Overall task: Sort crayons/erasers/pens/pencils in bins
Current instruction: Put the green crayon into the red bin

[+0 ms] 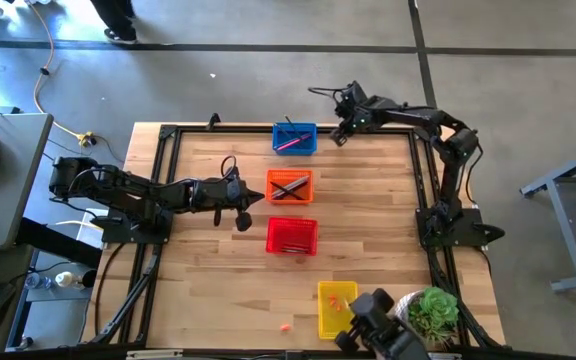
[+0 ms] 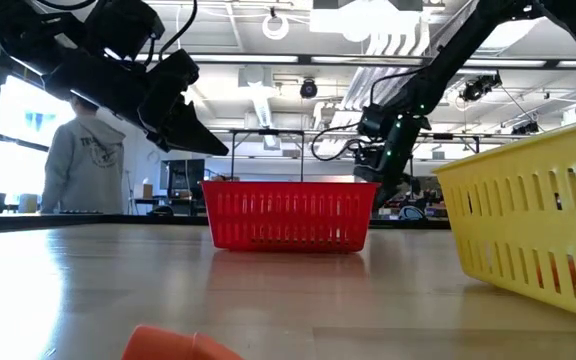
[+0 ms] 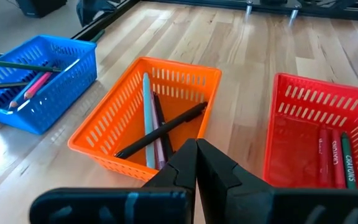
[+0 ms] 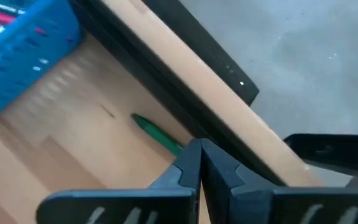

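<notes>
The green crayon is outside the blue bin, at the bin's side, with its pointed end toward it. My right gripper is empty and needs to lower about 1 cm before it opens to pick up the crayon.
Four mesh bins stand in a row down the table's middle: blue at the far end with pencils, orange with pens, red with crayons, yellow at the near edge with small orange-red erasers. My left gripper is shut and empty, hovering just left of the orange bin. My right gripper is at the table's far edge, right of the blue bin, shut and empty above a green crayon. One eraser lies on the table left of the yellow bin. My right gripper has nothing between its two fingertips. The green crayon lies on the table near the table's far edge, its pointed end toward the blue bin. Its other end is hidden behind the fingertips in my right wrist view.
A dark frame rail runs along the table's far edge by my right gripper. A potted plant and a camera stand at the near right corner. A person stands in the room beyond the table. Bare wood lies left and right of the bins.
</notes>
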`<state>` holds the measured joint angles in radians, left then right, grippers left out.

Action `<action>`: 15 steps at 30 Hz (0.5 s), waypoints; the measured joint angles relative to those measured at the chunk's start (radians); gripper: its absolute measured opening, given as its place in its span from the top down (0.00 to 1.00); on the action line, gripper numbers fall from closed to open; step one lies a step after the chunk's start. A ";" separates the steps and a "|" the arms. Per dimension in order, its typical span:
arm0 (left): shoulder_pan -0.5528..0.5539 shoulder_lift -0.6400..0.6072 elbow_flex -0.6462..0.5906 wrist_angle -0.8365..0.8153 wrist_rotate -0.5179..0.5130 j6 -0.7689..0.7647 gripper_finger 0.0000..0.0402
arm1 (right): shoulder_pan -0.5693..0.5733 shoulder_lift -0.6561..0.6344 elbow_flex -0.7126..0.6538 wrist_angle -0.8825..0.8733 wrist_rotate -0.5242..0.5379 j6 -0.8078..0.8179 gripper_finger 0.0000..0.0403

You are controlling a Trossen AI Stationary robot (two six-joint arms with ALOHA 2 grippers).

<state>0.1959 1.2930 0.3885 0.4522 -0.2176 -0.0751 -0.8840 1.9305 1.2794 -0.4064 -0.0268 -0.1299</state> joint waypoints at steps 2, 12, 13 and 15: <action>0.000 0.000 0.000 0.001 0.000 0.000 1.00 | -0.006 0.001 -0.001 0.000 -0.003 0.007 1.00; 0.000 0.000 0.000 0.003 0.004 -0.001 1.00 | -0.012 0.051 -0.001 0.006 -0.019 0.043 1.00; 0.000 0.000 0.000 0.003 0.004 -0.001 1.00 | -0.011 0.054 -0.001 0.009 -0.019 0.043 1.00; 0.000 0.000 0.000 0.000 0.004 -0.001 1.00 | -0.012 0.057 -0.001 0.011 -0.020 0.044 1.00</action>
<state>0.1955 1.2930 0.3885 0.4526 -0.2134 -0.0761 -0.8958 1.9876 1.2785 -0.3957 -0.0465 -0.0863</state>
